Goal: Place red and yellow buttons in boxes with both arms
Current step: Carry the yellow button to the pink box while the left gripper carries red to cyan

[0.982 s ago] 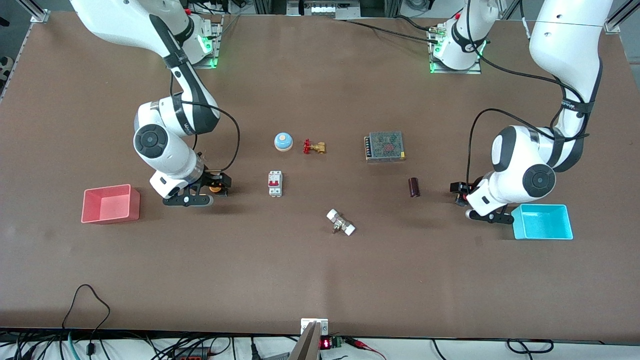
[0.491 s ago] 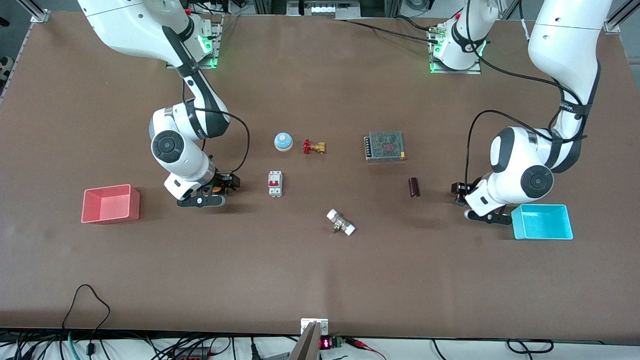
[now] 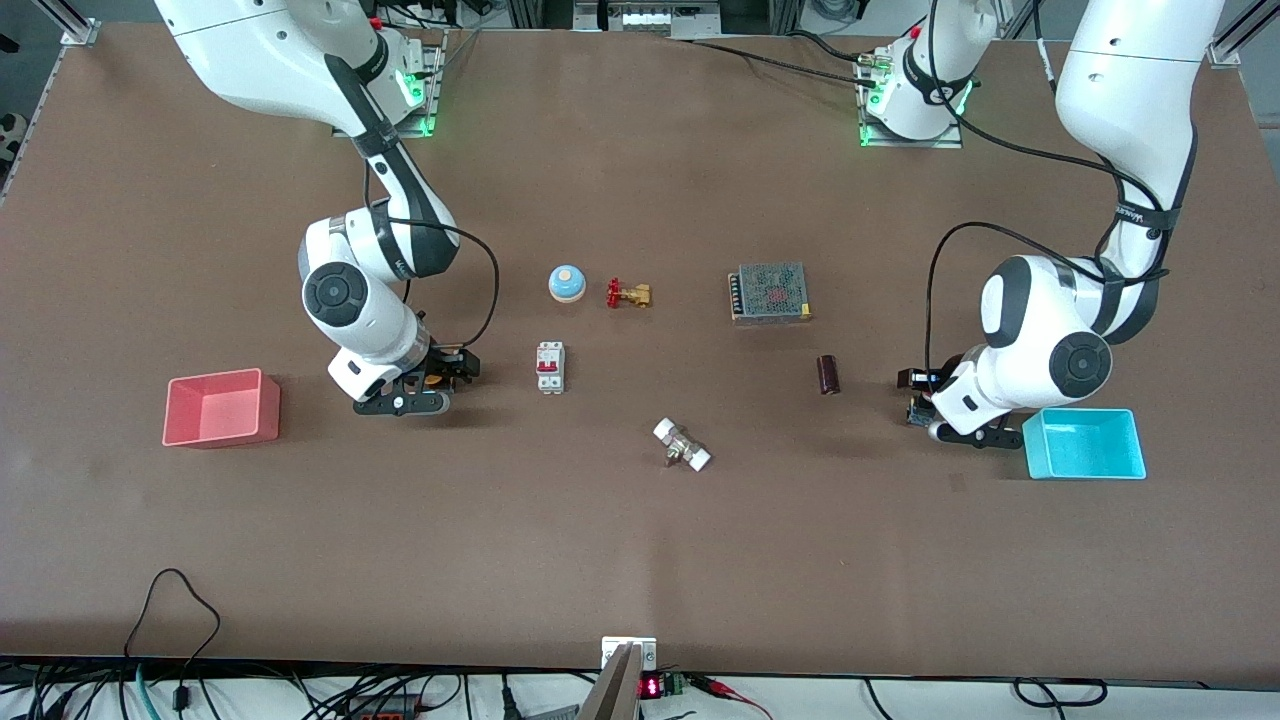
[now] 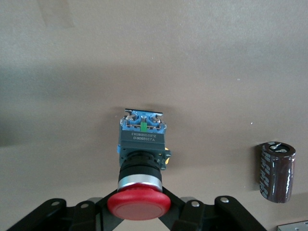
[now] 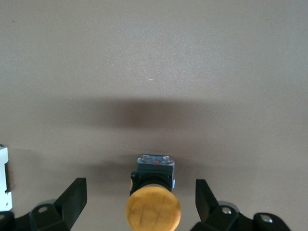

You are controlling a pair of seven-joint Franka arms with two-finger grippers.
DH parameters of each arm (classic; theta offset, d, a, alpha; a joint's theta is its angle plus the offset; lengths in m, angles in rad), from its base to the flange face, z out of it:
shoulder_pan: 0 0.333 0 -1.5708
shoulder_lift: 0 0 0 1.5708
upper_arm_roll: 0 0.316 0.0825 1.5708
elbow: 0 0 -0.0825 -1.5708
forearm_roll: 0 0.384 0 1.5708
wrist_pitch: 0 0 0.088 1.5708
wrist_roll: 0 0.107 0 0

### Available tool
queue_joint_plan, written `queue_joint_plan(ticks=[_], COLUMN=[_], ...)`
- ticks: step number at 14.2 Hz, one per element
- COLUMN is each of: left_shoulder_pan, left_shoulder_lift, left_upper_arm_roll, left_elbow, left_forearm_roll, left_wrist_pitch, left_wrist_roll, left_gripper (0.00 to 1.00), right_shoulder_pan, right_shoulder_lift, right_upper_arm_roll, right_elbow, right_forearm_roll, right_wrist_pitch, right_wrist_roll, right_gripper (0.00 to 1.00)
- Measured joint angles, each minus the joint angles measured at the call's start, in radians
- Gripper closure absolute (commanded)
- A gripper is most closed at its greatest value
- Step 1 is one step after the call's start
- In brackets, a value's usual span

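Observation:
I will close my right gripper, because its fingers are level with the yellow button's dark body on both sides, behind the yellow cap. It would hold the yellow button.
My left gripper is low over the table next to the cyan-blue box, on the side toward the table's middle. In the left wrist view, my left gripper is shut on the neck of the red button, just under its cap. My right gripper is low between the pink-red box and the table's middle. It is open, with its fingers wide on either side of the yellow button, which lies on the table.
Near the table's middle are a white breaker, a blue bell, a brass valve, a grey mesh-topped unit, a dark cylinder and a white fitting.
My right arm has moved toward the table's middle, bringing its open fingers around the yellow button, which stayed put. My left gripper has shifted slightly with the red button.

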Motion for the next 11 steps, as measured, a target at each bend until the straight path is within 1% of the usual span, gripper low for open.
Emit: queue_joint_plan(ticks=[3, 5, 6, 8, 11], left_shoulder_pan=[0.007, 0.026, 0.047, 0.104, 0.202], left_shoulder_lift=[-0.009, -0.041, -0.061, -0.093, -0.106], left_upper_arm_roll=[0.002, 0.009, 0.012, 0.017, 0.019], left_elbow=[0.010, 0.022, 0.033, 0.071, 0.123], left_forearm_roll=[-0.002, -0.002, -0.002, -0.002, -0.002], left_wrist_pitch=[0.002, -0.008, -0.029, -0.097, -0.141], left_wrist_roll=[0.000, -0.001, -0.001, -0.001, 0.001], left_gripper=[0.83, 0.83, 0.83, 0.83, 0.84], right_shoulder_pan=[0.000, 0.000, -0.001, -0.001, -0.001], right_shoulder_lift=[0.004, 0.004, 0.004, 0.004, 0.003], right_upper_arm_roll=[0.000, 0.000, -0.001, -0.001, -0.002], right_elbow=[0.000, 0.000, 0.000, 0.000, 0.002], right_forearm_roll=[-0.002, -0.002, -0.002, -0.002, -0.002], right_wrist_pitch=[0.004, 0.008, 0.009, 0.009, 0.013], right_wrist_roll=[0.000, 0.000, 0.000, 0.000, -0.002], right_gripper=[0.47, 0.68, 0.75, 0.86, 0.86])
